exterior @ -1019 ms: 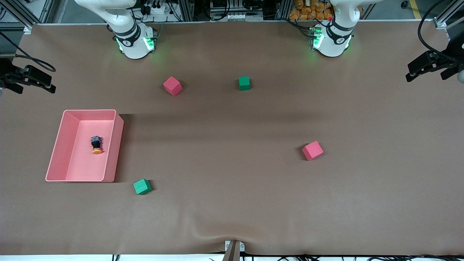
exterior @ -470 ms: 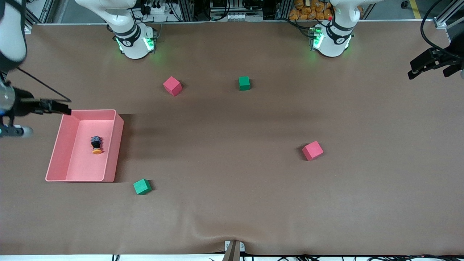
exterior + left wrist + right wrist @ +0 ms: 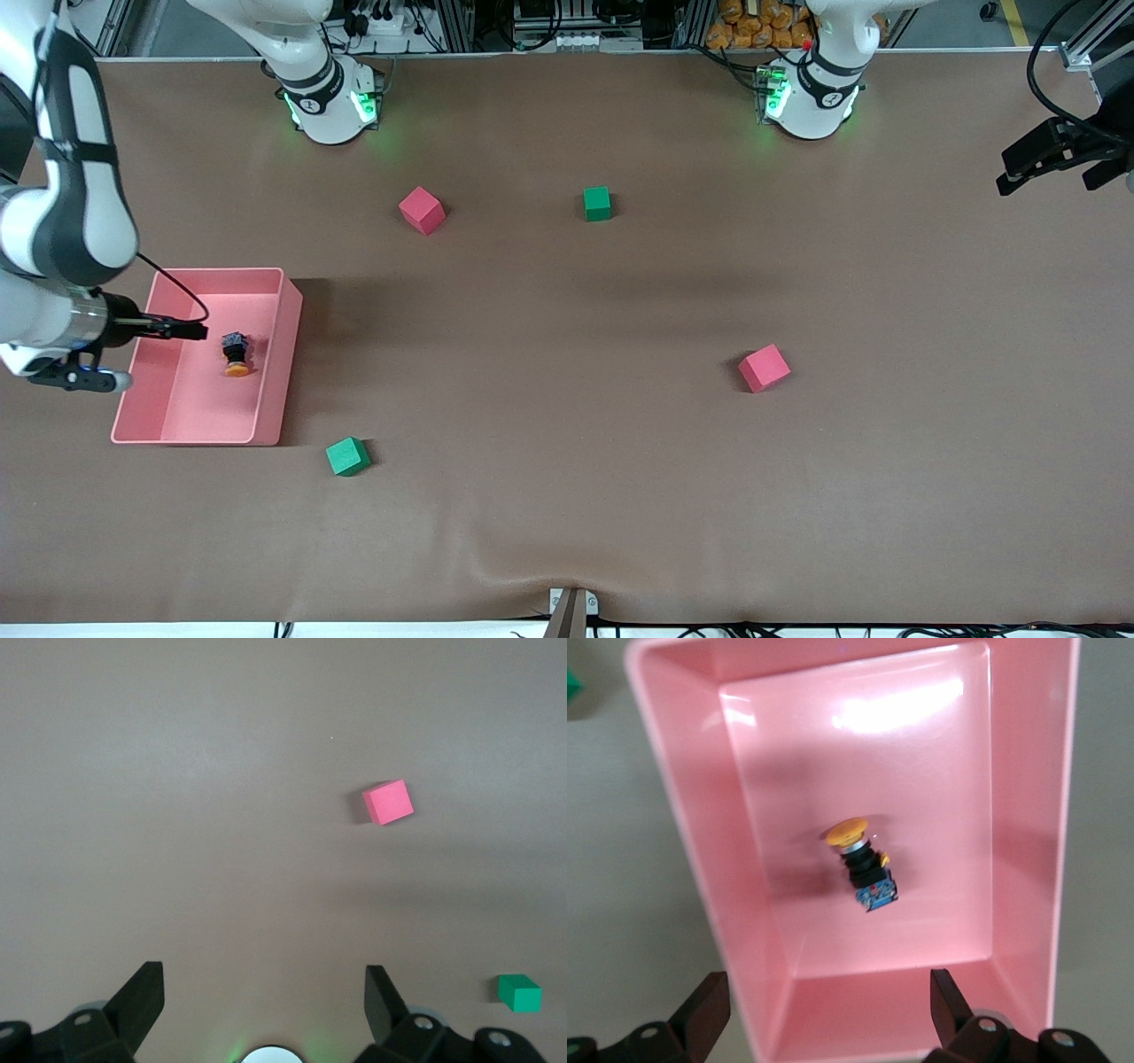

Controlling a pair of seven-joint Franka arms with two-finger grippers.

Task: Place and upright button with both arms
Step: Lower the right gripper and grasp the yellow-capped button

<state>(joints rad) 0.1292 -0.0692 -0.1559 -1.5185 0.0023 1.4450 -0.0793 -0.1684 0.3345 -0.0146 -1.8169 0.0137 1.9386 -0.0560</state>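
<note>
I should reach the button with my right gripper and take hold of its black body [image 3: 235, 354]. The button's orange cap [image 3: 237, 370] will then stay free for standing the button upright.
The button [image 3: 236, 354] lies on its side in the pink bin [image 3: 285, 354] toward the right arm's end of the table. Its orange cap points toward the front camera. In the right wrist view the button [image 3: 859, 864] rests on the floor of the bin [image 3: 682, 815]. My right gripper [image 3: 190, 330] hangs over the bin beside the button. This right gripper [image 3: 828, 1014] is open with nothing between its fingers. My left gripper [image 3: 1019, 168] waits at the left arm's end of the table. That left gripper [image 3: 263, 1001] is open and empty above bare table.
Two pink cubes [image 3: 421, 210] [image 3: 764, 368] and two green cubes [image 3: 597, 203] [image 3: 347, 456] lie scattered on the brown cover. The left wrist view shows a pink cube [image 3: 388, 803] and a green cube [image 3: 519, 993]. The cover ripples at the near edge [image 3: 532, 576].
The right arm has swung in from the table's end, bringing its gripper over the pink bin beside the button. The left gripper has barely shifted. The button has not moved.
</note>
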